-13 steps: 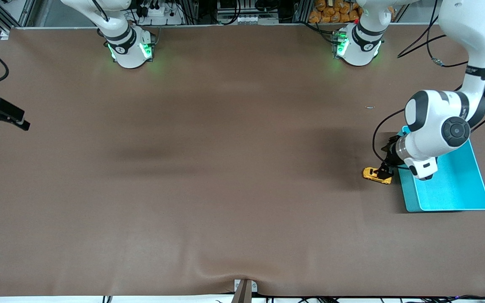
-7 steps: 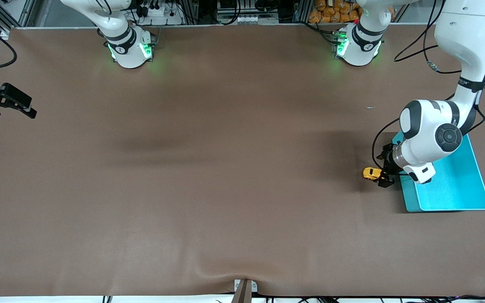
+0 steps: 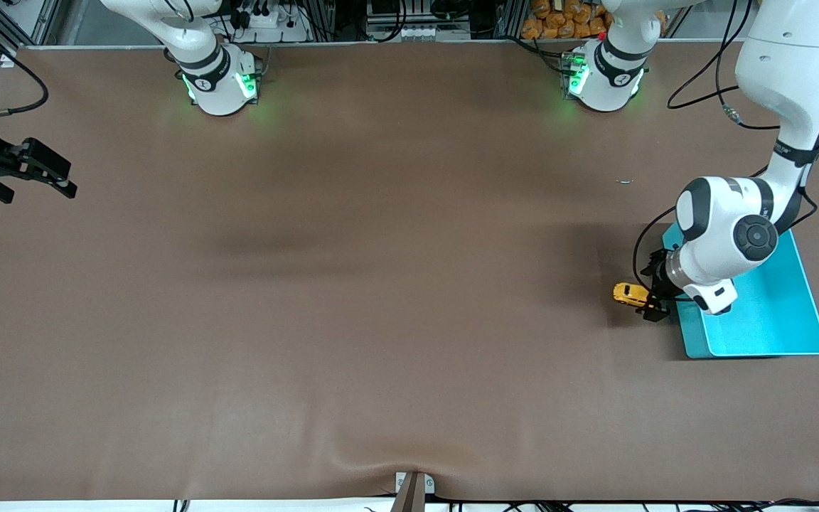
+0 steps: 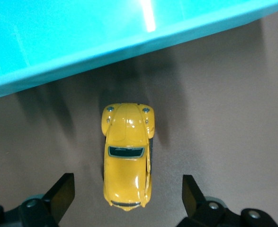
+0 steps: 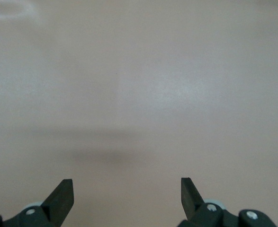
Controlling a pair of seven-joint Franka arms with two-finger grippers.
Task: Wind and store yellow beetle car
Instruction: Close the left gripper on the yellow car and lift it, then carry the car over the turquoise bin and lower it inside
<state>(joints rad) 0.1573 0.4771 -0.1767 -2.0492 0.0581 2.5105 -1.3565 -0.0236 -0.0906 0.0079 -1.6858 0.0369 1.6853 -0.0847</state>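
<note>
My left gripper grabs the yellow beetle car (image 4: 127, 151) by its cabin sides behind the windshield (image 4: 127, 179) next, to store the car in the teal bin.
The yellow beetle car (image 3: 628, 292) stands on the brown table right beside the teal bin (image 3: 691, 334), at the left arm's end. My left gripper (image 3: 652, 299) hangs low over the end of the car nearest the bin. In the left wrist view the car (image 4: 127, 151) lies lengthwise between the open fingers of the left gripper (image 4: 127, 195), which do not touch it, and the bin's wall (image 4: 129, 47) runs just past the car. My right gripper (image 3: 54, 178) stands open over the right arm's end of the table, and the right gripper (image 5: 127, 191) has nothing between its fingers.
The left arm's big white elbow (image 3: 733, 235) hangs over the bin and hides part of it. A small pale scrap (image 3: 625, 181) lies on the table toward the left arm's base. The brown mat has a crease near the front edge (image 3: 409, 466).
The left gripper has shifted and settled around the car's end by the bin; the car has not moved. The right gripper has drifted toward the robots' bases and a little toward the table's middle.
</note>
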